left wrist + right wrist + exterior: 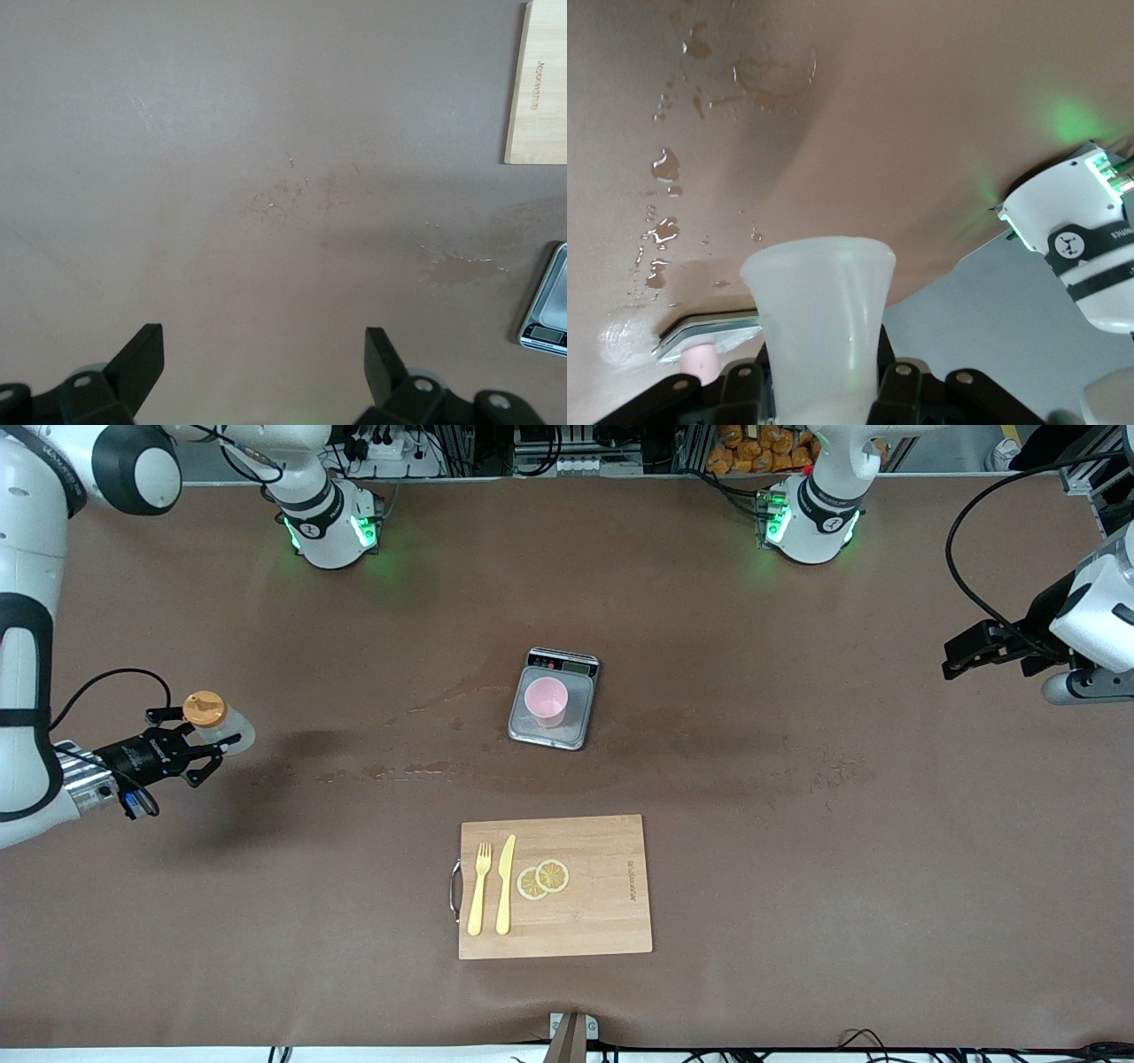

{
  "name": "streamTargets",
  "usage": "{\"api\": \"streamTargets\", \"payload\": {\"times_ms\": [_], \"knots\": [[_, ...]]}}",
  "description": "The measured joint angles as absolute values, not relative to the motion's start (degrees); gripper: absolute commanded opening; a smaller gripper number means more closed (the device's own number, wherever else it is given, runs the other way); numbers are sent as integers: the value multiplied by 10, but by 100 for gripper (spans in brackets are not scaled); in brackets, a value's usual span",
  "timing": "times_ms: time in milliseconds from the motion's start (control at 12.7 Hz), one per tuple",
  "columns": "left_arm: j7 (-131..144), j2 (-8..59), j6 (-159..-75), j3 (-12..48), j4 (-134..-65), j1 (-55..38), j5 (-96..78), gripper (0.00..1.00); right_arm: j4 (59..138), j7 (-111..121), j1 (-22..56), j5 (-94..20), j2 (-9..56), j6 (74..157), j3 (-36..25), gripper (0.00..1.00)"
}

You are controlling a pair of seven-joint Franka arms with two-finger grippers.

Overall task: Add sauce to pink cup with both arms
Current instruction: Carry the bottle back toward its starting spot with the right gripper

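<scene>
My right gripper needs to keep holding the bottle and lower it about 11 cm before letting go, because the sauce bottle's base [244, 735] [819, 251] is still above the brown tabletop, apart from its shadow.
The sauce bottle [221, 726], whitish with an orange cap, hangs over the table at the right arm's end, and my right gripper [199, 742] is shut on its body. The right wrist view shows that translucent body [819, 319] clamped between the black fingers [897, 385]. The pink cup [546, 700] stands upright on a grey scale [532, 731] at mid-table; the same cup [700, 357] peeks past the bottle. My left gripper [955, 657] waits in the air over the left arm's end, open with nothing between its fingers [142, 354].
A wooden cutting board [602, 921] lies nearer the front camera than the scale, carrying a yellow fork [479, 890], a knife [505, 886] and lemon slices [543, 879]. Wet spots [407, 769] mark the table between bottle and scale.
</scene>
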State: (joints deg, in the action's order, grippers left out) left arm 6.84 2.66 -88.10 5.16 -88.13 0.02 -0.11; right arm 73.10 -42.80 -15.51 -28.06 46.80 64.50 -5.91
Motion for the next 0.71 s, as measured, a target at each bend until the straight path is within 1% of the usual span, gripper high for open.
{"api": "streamTargets", "payload": {"times_ms": [316,553,632,711], "knots": [[68,27,-881,52,-882,0,-1,100,733,-360,-207,-313,533,658,-59,19],[68,27,-881,52,-882,0,-1,100,733,-320,-218,-328,564,667,-59,20],[68,27,-881,52,-882,0,-1,100,733,-316,-218,-329,568,667,-58,28],[68,27,-881,52,-882,0,-1,100,733,-314,-218,-330,570,670,-57,30]]}}
